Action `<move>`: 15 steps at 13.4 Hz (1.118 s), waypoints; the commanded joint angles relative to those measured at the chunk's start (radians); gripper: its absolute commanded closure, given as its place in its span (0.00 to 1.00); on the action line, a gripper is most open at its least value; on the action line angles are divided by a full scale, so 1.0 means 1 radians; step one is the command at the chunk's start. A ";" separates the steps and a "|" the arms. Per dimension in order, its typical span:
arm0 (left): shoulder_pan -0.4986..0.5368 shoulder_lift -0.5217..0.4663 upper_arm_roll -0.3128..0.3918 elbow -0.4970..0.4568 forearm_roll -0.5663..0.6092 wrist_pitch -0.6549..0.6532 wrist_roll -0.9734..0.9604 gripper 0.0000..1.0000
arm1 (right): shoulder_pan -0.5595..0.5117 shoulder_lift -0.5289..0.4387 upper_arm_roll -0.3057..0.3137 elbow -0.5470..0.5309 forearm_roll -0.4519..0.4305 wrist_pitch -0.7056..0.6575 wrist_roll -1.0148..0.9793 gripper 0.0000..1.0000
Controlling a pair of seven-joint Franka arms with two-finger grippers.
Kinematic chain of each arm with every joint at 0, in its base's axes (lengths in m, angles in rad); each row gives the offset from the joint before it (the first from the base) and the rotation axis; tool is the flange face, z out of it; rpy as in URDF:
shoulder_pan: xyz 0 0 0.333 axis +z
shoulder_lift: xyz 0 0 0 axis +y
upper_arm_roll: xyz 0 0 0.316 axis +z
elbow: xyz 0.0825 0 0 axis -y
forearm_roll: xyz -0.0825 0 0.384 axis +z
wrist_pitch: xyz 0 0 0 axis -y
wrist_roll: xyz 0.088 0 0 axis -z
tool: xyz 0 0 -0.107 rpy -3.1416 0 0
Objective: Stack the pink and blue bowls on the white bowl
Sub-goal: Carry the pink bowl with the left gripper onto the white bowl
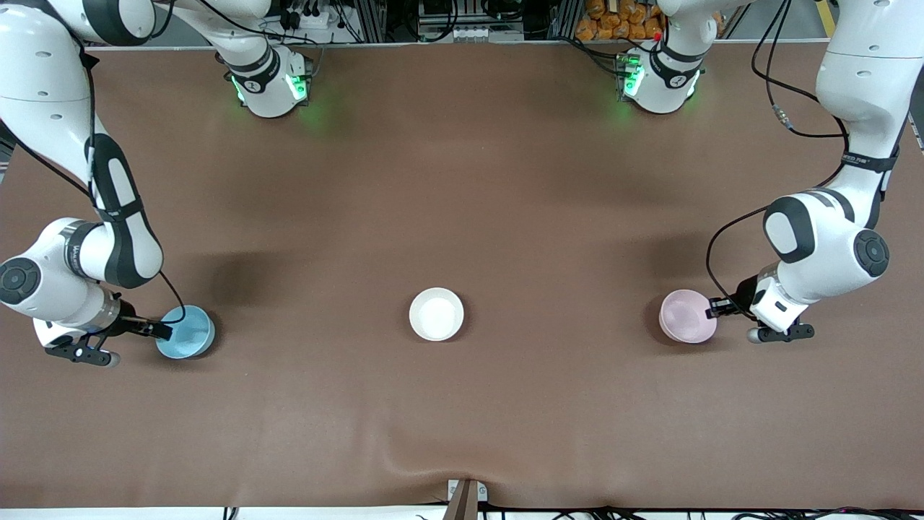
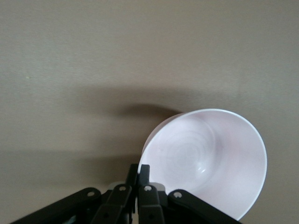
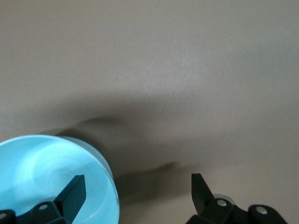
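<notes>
The sky blue bowl is next: the robot's right gripper will grab it by its rim (image 1: 161, 343) and can then stack it on the white bowl (image 1: 436, 314).
The white bowl (image 1: 436, 314) sits upright mid-table. The pale pink bowl (image 1: 686, 315) is toward the left arm's end. My left gripper (image 1: 712, 309) is shut on the pink bowl's rim, one finger inside and one outside, as the left wrist view shows (image 2: 139, 173) with the bowl (image 2: 210, 158). The sky blue bowl (image 1: 186, 332) is toward the right arm's end. My right gripper (image 1: 166, 331) is open astride its rim. In the right wrist view (image 3: 138, 186) one finger (image 3: 74, 190) is over the blue bowl (image 3: 37, 177) and the other is outside it.
The brown table mat (image 1: 462, 180) carries only the three bowls, spaced in a row. The arms' bases (image 1: 271, 83) stand along the table's edge farthest from the front camera. A small bracket (image 1: 465, 495) sits at the nearest edge.
</notes>
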 commanded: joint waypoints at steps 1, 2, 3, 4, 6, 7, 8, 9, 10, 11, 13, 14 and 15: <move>0.009 -0.057 -0.024 -0.017 -0.026 -0.060 -0.040 1.00 | -0.020 0.008 0.014 0.030 0.055 -0.064 -0.003 0.00; 0.009 -0.064 -0.026 -0.017 -0.026 -0.081 -0.042 1.00 | -0.017 0.007 0.014 0.030 0.055 -0.066 -0.003 0.00; 0.009 -0.078 -0.029 -0.018 -0.026 -0.093 -0.044 1.00 | -0.017 0.005 0.014 0.028 0.055 -0.067 -0.004 0.00; 0.010 -0.087 -0.043 -0.020 -0.028 -0.117 -0.051 1.00 | -0.022 0.005 0.014 0.028 0.055 -0.064 -0.009 0.00; 0.013 -0.121 -0.064 -0.020 -0.029 -0.168 -0.105 1.00 | -0.023 0.007 0.014 0.030 0.055 -0.060 -0.006 0.00; 0.013 -0.136 -0.081 -0.018 -0.029 -0.193 -0.137 1.00 | -0.025 0.007 0.014 0.030 0.055 -0.060 -0.003 0.00; 0.013 -0.152 -0.099 -0.017 -0.029 -0.208 -0.175 1.00 | -0.025 0.007 0.014 0.028 0.055 -0.060 -0.003 0.02; 0.010 -0.162 -0.119 -0.014 -0.029 -0.216 -0.219 1.00 | -0.025 0.007 0.014 0.030 0.055 -0.060 0.000 0.07; 0.009 -0.164 -0.144 -0.006 -0.029 -0.217 -0.261 1.00 | -0.023 0.007 0.014 0.030 0.055 -0.060 0.002 0.10; 0.007 -0.164 -0.168 -0.002 -0.028 -0.217 -0.307 1.00 | -0.025 0.007 0.014 0.030 0.055 -0.060 0.002 0.10; -0.004 -0.150 -0.217 0.046 -0.028 -0.217 -0.411 1.00 | -0.023 0.007 0.014 0.028 0.057 -0.060 0.003 0.14; -0.023 -0.143 -0.239 0.072 -0.028 -0.217 -0.475 1.00 | -0.023 0.007 0.014 0.027 0.058 -0.060 0.003 0.17; -0.065 -0.135 -0.245 0.104 -0.028 -0.217 -0.560 1.00 | -0.023 0.007 0.014 0.027 0.058 -0.060 0.002 0.18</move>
